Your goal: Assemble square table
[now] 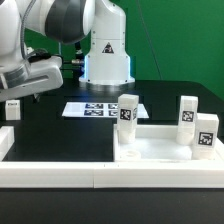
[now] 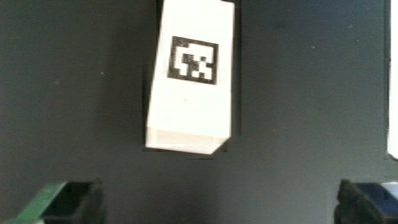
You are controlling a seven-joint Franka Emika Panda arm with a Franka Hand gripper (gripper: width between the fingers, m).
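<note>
My fingers stop short of the leg in the wrist view, so my gripper moves toward the leg's near end (image 2: 187, 138), before closing on the leg.
The square table's white panel (image 1: 160, 146) lies at the exterior view's right. Three white tagged legs stand upright on it: one at its far left corner (image 1: 127, 112), two on the right (image 1: 188, 114) (image 1: 205, 135). Whether they are screwed in I cannot tell. Another leg (image 1: 12, 108) sits at the far left of the black table. In the wrist view this leg (image 2: 191, 82) lies lengthwise on the black surface, tag up. My gripper (image 1: 30, 92) (image 2: 217, 206) hovers above it, open, and its fingertips (image 2: 64, 204) are short of the leg's near end with nothing between them.
The marker board (image 1: 100, 108) lies flat in front of the robot base. A long low white border rail (image 1: 90, 170) runs along the near edge, with an upright end piece (image 1: 6, 142) at the left. A white sliver (image 2: 393, 130) shows at the wrist view's edge.
</note>
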